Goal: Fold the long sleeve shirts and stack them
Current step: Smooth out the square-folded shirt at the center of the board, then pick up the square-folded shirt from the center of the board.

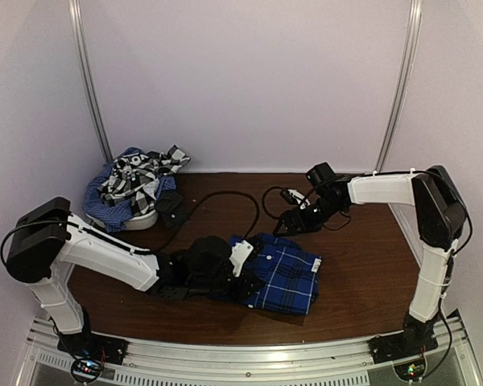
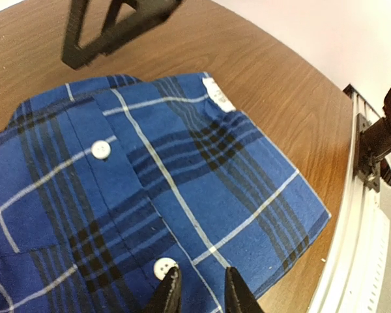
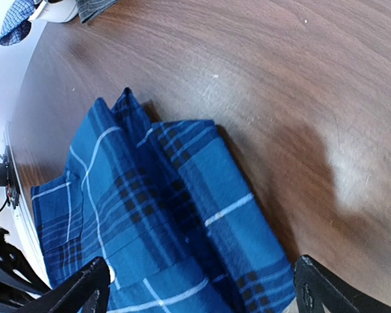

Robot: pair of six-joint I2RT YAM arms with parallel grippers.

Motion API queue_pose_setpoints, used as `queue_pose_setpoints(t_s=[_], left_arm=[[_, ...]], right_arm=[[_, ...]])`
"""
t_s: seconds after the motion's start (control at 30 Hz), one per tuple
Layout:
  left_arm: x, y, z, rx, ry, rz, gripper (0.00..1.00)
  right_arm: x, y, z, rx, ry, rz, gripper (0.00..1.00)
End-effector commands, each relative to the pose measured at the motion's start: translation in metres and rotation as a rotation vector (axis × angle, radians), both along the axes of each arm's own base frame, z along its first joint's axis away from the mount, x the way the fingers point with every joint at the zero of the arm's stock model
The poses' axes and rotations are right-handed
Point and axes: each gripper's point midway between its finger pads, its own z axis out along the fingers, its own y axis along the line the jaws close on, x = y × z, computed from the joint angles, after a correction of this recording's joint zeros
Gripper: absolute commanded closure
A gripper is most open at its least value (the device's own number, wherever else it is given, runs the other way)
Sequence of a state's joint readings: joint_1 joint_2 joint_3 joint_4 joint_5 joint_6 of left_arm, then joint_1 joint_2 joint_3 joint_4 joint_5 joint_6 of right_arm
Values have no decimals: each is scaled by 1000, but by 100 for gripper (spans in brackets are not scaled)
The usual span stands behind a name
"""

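My right gripper should next grab the folded royal-blue plaid shirt at its far edge (image 1: 272, 239) (image 3: 236, 276), with the layers together, so that I can stack it still folded.
The royal-blue plaid shirt (image 1: 286, 273) lies folded in a compact rectangle at the table's middle front. My left gripper (image 1: 243, 277) rests low over its left part. In the left wrist view the fingertips (image 2: 171, 290) stand slightly apart just above the cloth (image 2: 182, 169) beside a white button, holding nothing; the white label (image 2: 218, 94) lies at the far edge. My right gripper (image 1: 294, 221) hovers at the shirt's far edge, jaws wide open and empty over the folded cloth (image 3: 156, 215). Other shirts, black-and-white plaid (image 1: 137, 181) and pale-blue check, lie heaped at the back left.
The heap sits in a white basket (image 1: 137, 219) at the back left corner, also at the right wrist view's top left (image 3: 26, 13). A black cable (image 1: 225, 201) loops across the table's back. A metal rail (image 1: 266, 358) runs along the front edge.
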State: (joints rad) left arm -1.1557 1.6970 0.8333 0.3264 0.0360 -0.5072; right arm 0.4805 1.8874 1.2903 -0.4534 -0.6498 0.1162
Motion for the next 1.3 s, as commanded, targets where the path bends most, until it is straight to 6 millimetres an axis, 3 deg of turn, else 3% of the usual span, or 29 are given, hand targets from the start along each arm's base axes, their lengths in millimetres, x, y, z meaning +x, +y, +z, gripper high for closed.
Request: queue_pose_setpoints(t_s=[0.0, 0.2, 0.43, 0.7, 0.83, 0.93, 1.07, 1.27], left_arm=[[-4, -11, -29, 67, -54, 44, 76], [-15, -16, -54, 111, -31, 28, 77], [-13, -15, -54, 131, -38, 36, 77], [-9, -14, -51, 145, -55, 46, 77], [-8, -11, -51, 156, -66, 51, 77], [-8, -10, -53, 164, -71, 52, 77], [-7, -8, -54, 169, -75, 57, 77], [-7, -5, -54, 175, -80, 62, 77]], right_arm=[[9, 7, -4, 14, 20, 80, 1], [21, 9, -24, -13, 37, 138, 1], [12, 13, -37, 21, 114, 225, 3], [-19, 12, -45, 63, 215, 313, 5], [-32, 17, -43, 95, 234, 354, 7], [-48, 23, -53, 67, 263, 395, 9], [-71, 34, -69, 65, 325, 444, 20], [-103, 52, -72, 178, 383, 504, 36]])
